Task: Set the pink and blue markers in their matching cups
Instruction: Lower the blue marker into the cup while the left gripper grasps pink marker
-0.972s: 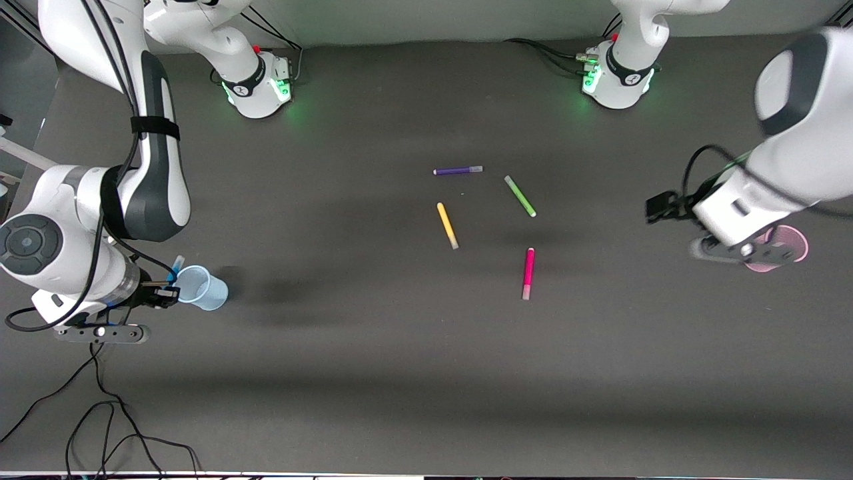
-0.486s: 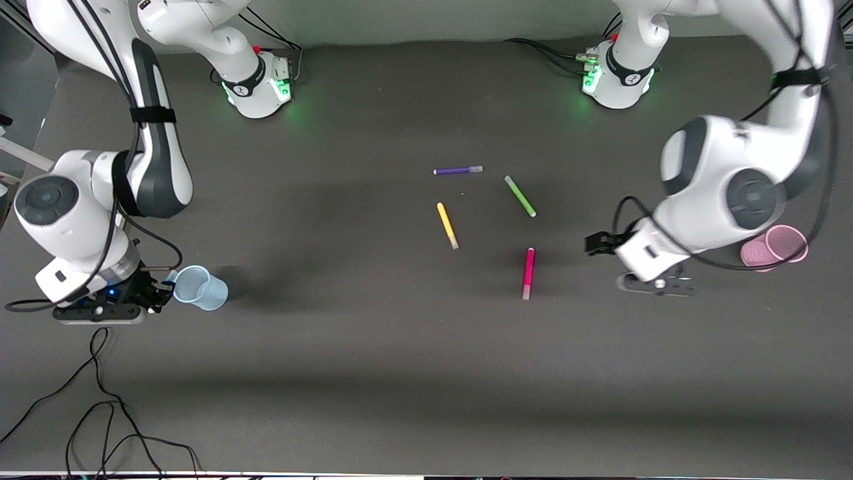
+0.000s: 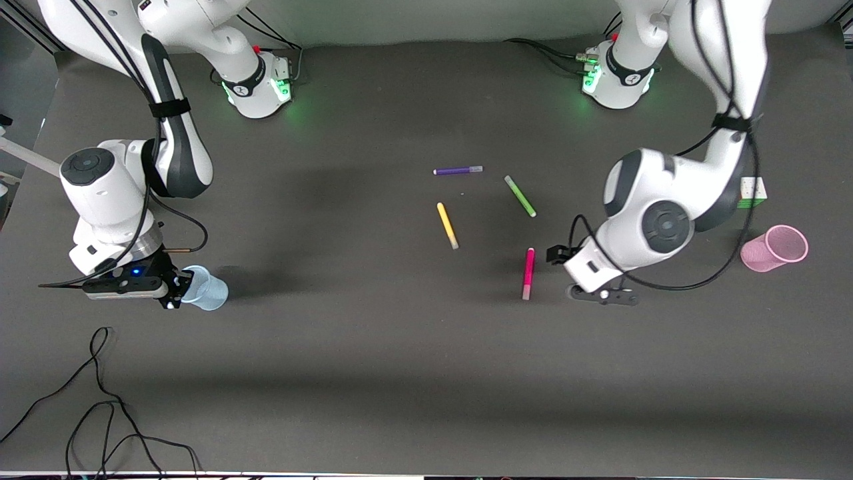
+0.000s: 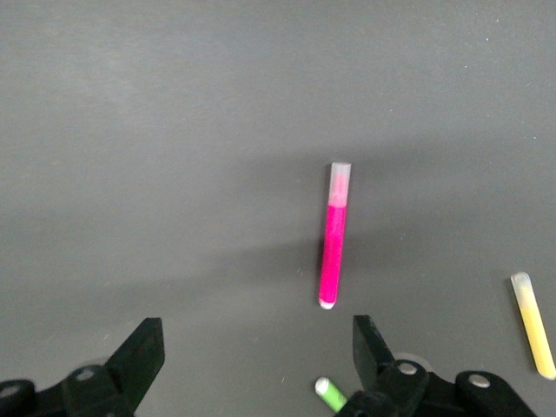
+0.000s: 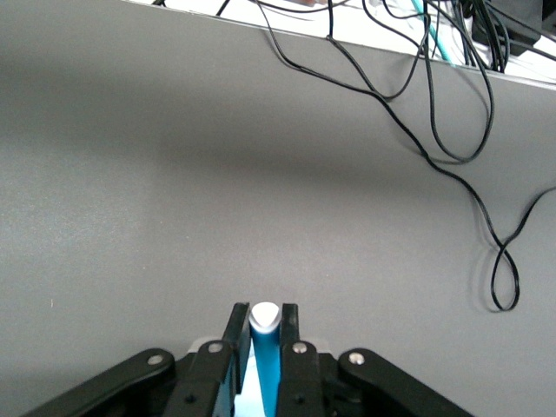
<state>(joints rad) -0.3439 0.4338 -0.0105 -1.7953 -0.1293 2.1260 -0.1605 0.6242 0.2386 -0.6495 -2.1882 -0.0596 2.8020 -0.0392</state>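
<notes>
My left gripper is to grab the pink marker by its bright body point(image 3: 529, 268) next, so the pink marker's pale cap point(image 3: 526, 293) stays up while its other end goes into the pink cup.
The pink marker point(image 3: 528, 273) lies flat mid-table, its pale end nearer the front camera; it also shows in the left wrist view point(image 4: 334, 234). My left gripper point(image 3: 578, 272) hangs over the table just beside it, toward the left arm's end, open and empty point(image 4: 258, 347). The pink cup point(image 3: 773, 248) stands at the left arm's end. My right gripper point(image 3: 174, 288) is at the rim of the pale blue cup point(image 3: 205, 291), shut on the blue marker point(image 5: 265, 356), which points down with its pale end up between the fingers point(image 5: 263, 314).
Purple point(image 3: 458, 171), green point(image 3: 520, 196) and yellow point(image 3: 447, 225) markers lie farther from the front camera than the pink one. A small white and green block point(image 3: 753, 192) sits near the pink cup. Loose cables point(image 3: 100, 400) trail near the table's front edge.
The left arm swung from over the pink cup toward the table's middle and now hangs beside the pink marker. The right gripper shifted with the blue marker over the blue cup's rim.
</notes>
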